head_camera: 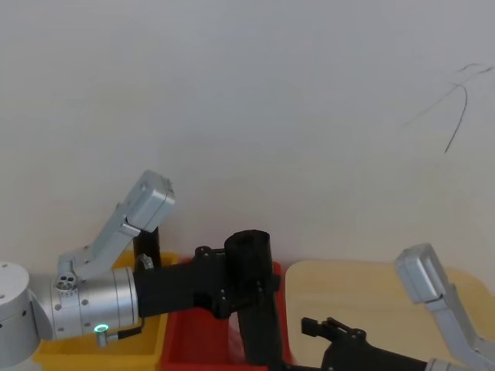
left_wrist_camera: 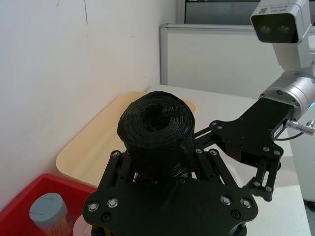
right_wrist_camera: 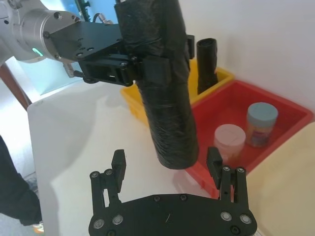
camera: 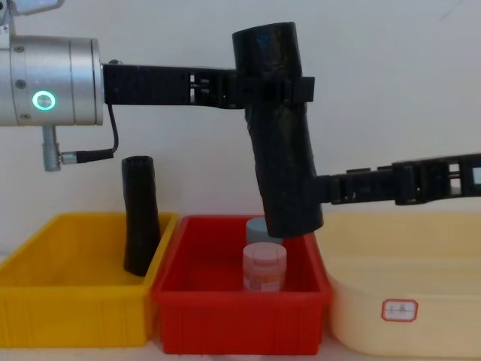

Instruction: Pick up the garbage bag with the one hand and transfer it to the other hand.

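Note:
I should next grip the black roll by its lower part (camera: pixel 289 207) with my right gripper, to take over the garbage bag (camera: pixel 282 128) from my left gripper.
The garbage bag (camera: pixel 282 128), a thick black wrinkled roll, hangs nearly upright and slightly tilted above the red bin (camera: pixel 240 316). My left gripper (camera: pixel 274 86), on the silver green-ringed wrist, is shut on its upper part. In the left wrist view the roll's top end (left_wrist_camera: pixel 156 118) stands between the jaws. My right gripper (right_wrist_camera: pixel 166 160) is open, reaching in from the right at the roll's lower part (right_wrist_camera: pixel 174 132). Its fingers (right_wrist_camera: pixel 118 161) stand on either side of that end. In the chest view the right gripper (camera: pixel 323 188) reaches the roll's side; I cannot tell whether it touches.
A slimmer black roll (camera: pixel 140 218) leans in the yellow bin (camera: pixel 75 316) on the left. Two jars (camera: pixel 264 267) stand in the red bin under the bag. A beige tray (camera: pixel 406 301) lies to the right. A white wall is close behind.

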Action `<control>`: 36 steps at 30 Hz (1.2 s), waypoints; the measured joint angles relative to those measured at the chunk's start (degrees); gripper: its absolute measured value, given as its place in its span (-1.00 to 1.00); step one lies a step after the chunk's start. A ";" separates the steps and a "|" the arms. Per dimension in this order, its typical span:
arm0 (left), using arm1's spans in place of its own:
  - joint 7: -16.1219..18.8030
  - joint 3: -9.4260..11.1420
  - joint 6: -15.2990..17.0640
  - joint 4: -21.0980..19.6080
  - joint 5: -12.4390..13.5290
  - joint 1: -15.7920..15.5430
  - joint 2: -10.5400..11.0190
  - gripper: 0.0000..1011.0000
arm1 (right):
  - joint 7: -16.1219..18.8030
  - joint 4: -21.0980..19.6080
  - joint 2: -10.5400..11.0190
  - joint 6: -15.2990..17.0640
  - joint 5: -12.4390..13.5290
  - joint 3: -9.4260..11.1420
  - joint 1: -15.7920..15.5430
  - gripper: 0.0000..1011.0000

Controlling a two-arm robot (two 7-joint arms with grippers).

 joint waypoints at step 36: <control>0.01 -0.01 0.00 0.00 0.00 0.01 0.00 -0.09 | 3.08 9.46 -1.91 -1.56 -1.67 -6.81 9.18 0.98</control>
